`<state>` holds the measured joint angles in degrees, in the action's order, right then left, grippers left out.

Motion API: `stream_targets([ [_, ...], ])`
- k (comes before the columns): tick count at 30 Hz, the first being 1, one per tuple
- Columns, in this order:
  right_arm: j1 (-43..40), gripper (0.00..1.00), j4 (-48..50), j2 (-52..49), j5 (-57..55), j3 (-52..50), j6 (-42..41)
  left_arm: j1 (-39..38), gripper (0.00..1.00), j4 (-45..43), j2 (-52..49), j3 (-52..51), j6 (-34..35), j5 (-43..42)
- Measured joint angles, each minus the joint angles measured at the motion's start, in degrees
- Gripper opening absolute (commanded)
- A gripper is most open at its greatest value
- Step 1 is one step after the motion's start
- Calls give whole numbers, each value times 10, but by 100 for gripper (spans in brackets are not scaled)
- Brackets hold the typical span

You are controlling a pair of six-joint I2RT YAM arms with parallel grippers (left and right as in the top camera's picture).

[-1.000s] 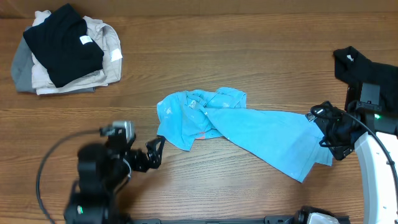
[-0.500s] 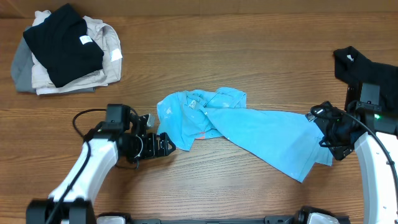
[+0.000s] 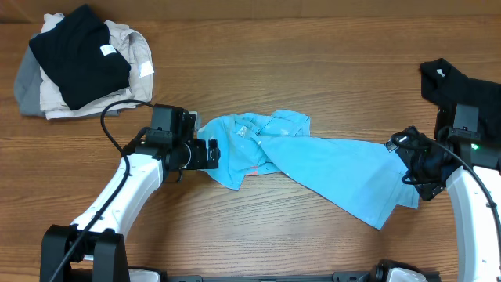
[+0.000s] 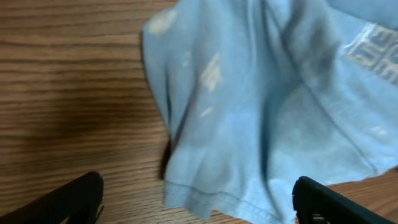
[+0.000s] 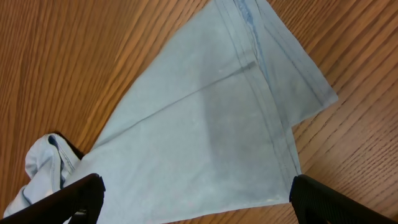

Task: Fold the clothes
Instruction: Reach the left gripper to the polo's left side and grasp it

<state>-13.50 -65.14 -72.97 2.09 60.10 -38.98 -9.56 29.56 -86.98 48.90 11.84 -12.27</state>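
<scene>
I will grab the T-shirt's hem with my left gripper next and leave the T-shirt's flat end to my right gripper, to spread the T-shirt for folding.
The clothes here are a crumpled light blue T-shirt (image 3: 313,164) lying mid-table, with white print and a small red mark, and a black shirt (image 3: 446,84) at the far right. My left gripper (image 3: 215,153) is open at the T-shirt's left edge. In the left wrist view the hem of the T-shirt (image 4: 261,106) lies between the spread fingers (image 4: 74,199) of this gripper (image 4: 199,202). My right gripper (image 3: 401,162) is open over the T-shirt's right end. In the right wrist view the flat cloth of the T-shirt (image 5: 205,143) spans the gap of that gripper (image 5: 196,198).
A pile of garments (image 3: 78,59), black on beige and grey, sits at the back left corner. The wooden table (image 3: 250,63) shows bare wood behind and in front of the T-shirt. The right arm's base stands at the table's front edge.
My left arm has swung up and to the right, bringing its open gripper from the table's front left to the T-shirt's left edge. The right arm has not moved.
</scene>
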Motion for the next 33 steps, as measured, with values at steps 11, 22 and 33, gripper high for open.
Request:
stream_targets([
  [11,0,100,1,0,0,0,0,-6,100,-14,-13,0,-3,7],
  [22,0,100,2,0,0,0,0,-31,98,-46,-88,3,-17,-1],
  [33,0,100,5,0,0,0,0,-31,38,-42,-97,3,-24,-1],
])
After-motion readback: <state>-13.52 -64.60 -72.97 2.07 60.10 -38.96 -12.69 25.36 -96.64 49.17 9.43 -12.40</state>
